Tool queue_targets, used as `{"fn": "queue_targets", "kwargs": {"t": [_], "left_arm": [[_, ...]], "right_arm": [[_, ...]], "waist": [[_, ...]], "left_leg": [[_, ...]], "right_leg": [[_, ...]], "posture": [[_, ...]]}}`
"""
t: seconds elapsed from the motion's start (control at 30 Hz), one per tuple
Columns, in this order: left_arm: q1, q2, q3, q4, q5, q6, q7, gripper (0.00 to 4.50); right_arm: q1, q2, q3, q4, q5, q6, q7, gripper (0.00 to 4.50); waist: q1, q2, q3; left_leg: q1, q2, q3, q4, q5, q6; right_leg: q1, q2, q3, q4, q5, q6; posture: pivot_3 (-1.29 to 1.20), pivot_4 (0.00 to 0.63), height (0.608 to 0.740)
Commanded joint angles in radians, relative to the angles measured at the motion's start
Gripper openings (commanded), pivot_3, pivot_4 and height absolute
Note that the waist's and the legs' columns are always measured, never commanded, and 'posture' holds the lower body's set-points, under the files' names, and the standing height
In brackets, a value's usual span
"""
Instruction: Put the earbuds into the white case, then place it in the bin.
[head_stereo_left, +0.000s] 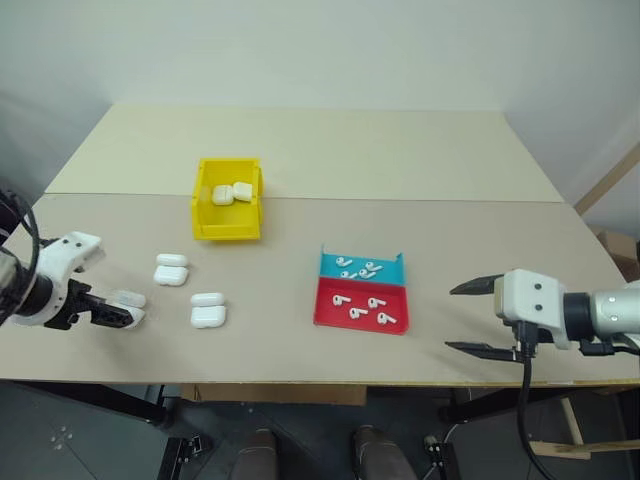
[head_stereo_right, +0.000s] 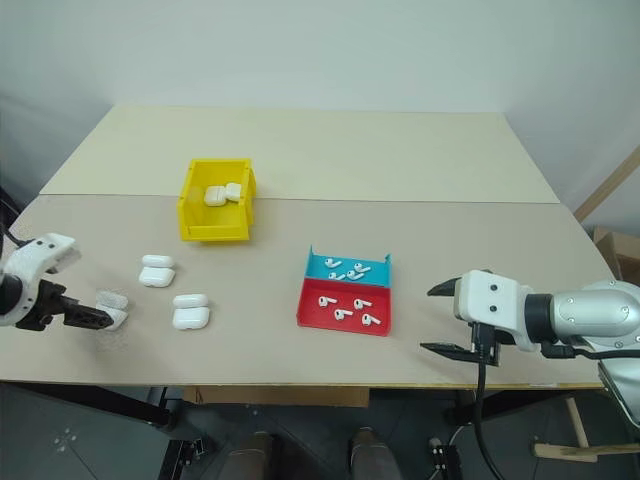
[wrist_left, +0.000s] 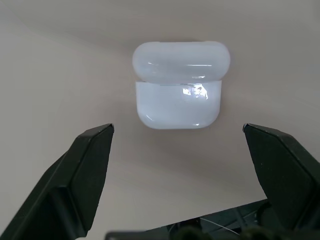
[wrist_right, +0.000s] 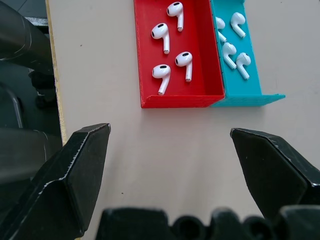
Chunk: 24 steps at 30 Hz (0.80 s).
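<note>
The left gripper would miss if it closed now, because bare tabletop shows between its fingertips and the white case. It needs to lower about 2 cm and move about 2 cm toward the case first, then close.
Several tiny white earbuds (wrist_right: 161, 30) lie in a red tray (head_stereo_left: 325, 312) and a blue tray (head_stereo_left: 330, 266) right of the table's centre. One white case (wrist_left: 179, 85) lies on the table at the left, just ahead of my left gripper (wrist_left: 177, 131), whose fingers stand open around empty space. Two more white cases (head_stereo_left: 171, 270) (head_stereo_left: 208, 311) lie a little to its right. The yellow bin (head_stereo_left: 203, 210) stands behind them with two cases inside. My right gripper (head_stereo_left: 450, 318) hovers open and empty near the front edge, right of the trays.
The table's front edge (head_stereo_left: 320, 380) runs close under both grippers. A seam (head_stereo_left: 400, 199) crosses the tabletop under the bin. A wooden frame (head_stereo_left: 605, 185) stands off the table's right side.
</note>
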Motion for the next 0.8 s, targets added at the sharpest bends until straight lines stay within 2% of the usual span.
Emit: {"fn": "queue_targets", "kwargs": {"t": [0.03,0.2,0.8], "left_arm": [[-0.06,-0.022,-0.037,0.038,0.051,-0.009,-0.011,4.5],[-0.102,-0.072,-0.085,0.065,0.098,-0.013,-0.011,4.5],[-0.134,-0.108,-0.137,0.118,0.174,-0.042,-0.062,4.5]], "right_arm": [[-0.007,-0.012,-0.031,-0.028,0.007,0.013,-0.008,4.46],[-0.004,-0.014,-0.038,-0.037,0.007,0.027,-0.013,4.46],[0.0,-0.015,-0.043,-0.062,0.007,0.053,-0.025,4.46]], "waist": [[0.0,0.0,0.0],[-0.001,0.0,0.0],[-0.002,0.0,0.0]], "left_leg": [[0.0,0.0,0.0,0.0,0.0,0.0],[0.001,0.0,0.0,0.002,0.0,0.0],[0.001,0.0,-0.001,0.003,0.0,0.0]], "right_leg": [[0.0,0.0,0.0,0.0,0.0,0.0],[0.001,0.0,0.0,0.002,0.0,0.0],[0.001,0.0,0.0,0.003,0.0,0.001]], "posture": [[0.0,0.15,0.74],[0.0,0.15,0.74],[0.0,0.15,0.74]]}}
